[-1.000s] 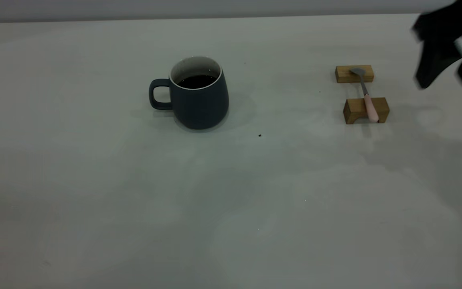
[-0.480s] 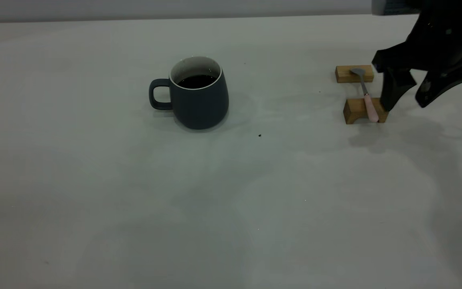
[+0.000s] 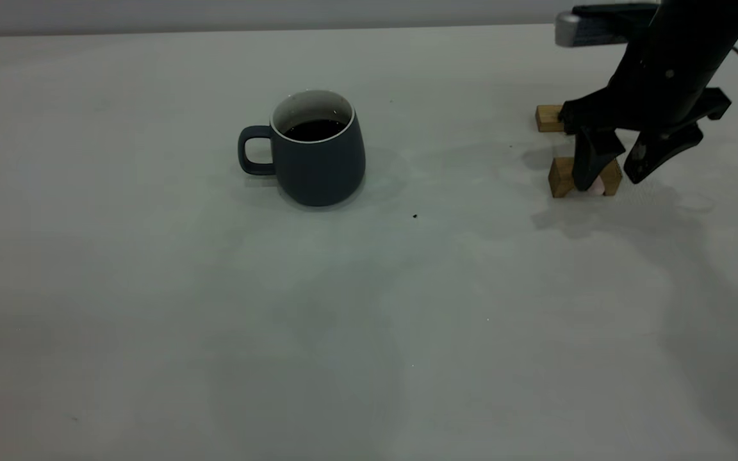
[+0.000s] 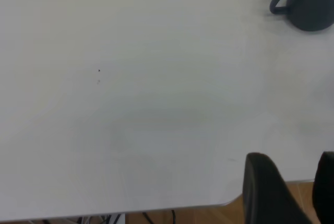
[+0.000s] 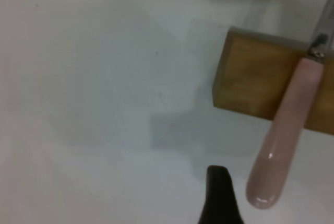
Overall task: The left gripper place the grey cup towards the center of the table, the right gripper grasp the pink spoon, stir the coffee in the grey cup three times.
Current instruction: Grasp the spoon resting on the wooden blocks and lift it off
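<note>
The pink spoon will stir the coffee in the grey cup, so next my right gripper will grab the spoon by its handle (image 5: 277, 153).
The grey cup (image 3: 318, 160) stands upright on the table (image 3: 369, 307), a little left of the middle, handle to the left, with dark coffee (image 3: 314, 130) inside. The left wrist view shows the cup (image 4: 308, 4) far off. My right gripper (image 3: 617, 174) is open, low over the near wooden block, one finger (image 3: 590, 168) in front of the pink spoon (image 3: 596, 187), which shows only its tip there. In the right wrist view the pink spoon (image 5: 284, 140) lies across the block with one dark finger (image 5: 219, 200) just beside its handle end. My left gripper (image 4: 302, 192) is open at the table's edge.
Two tan wooden blocks carry the spoon: the near one (image 3: 561, 178) and the far one (image 3: 547, 118), both partly behind the right arm. A small dark speck (image 3: 415, 216) lies right of the cup. The table edge (image 4: 156, 208) is near the left gripper.
The right gripper has come in from the upper right, moving left and down onto the near block. It now covers most of the spoon. The cup has not moved.
</note>
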Tool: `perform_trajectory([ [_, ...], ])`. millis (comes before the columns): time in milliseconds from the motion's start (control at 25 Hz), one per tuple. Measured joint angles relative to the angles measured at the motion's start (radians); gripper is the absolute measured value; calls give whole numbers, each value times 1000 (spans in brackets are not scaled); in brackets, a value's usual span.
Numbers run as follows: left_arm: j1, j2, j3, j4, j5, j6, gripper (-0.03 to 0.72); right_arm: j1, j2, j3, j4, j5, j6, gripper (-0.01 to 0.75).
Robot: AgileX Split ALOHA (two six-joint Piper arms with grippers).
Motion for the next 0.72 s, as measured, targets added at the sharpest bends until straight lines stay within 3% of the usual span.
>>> perform_trajectory([
  [280,0,0,0,0,0,0,299,0,42,0,0,-30,0,562],
  [400,0,0,0,0,0,0,299,0,47,0,0,-47,0,455],
  [600,0,0,0,0,0,0,299,0,47,0,-2,-54,0,143],
  [720,0,0,0,0,0,0,299,0,21,0,-16,-13,0,137],
])
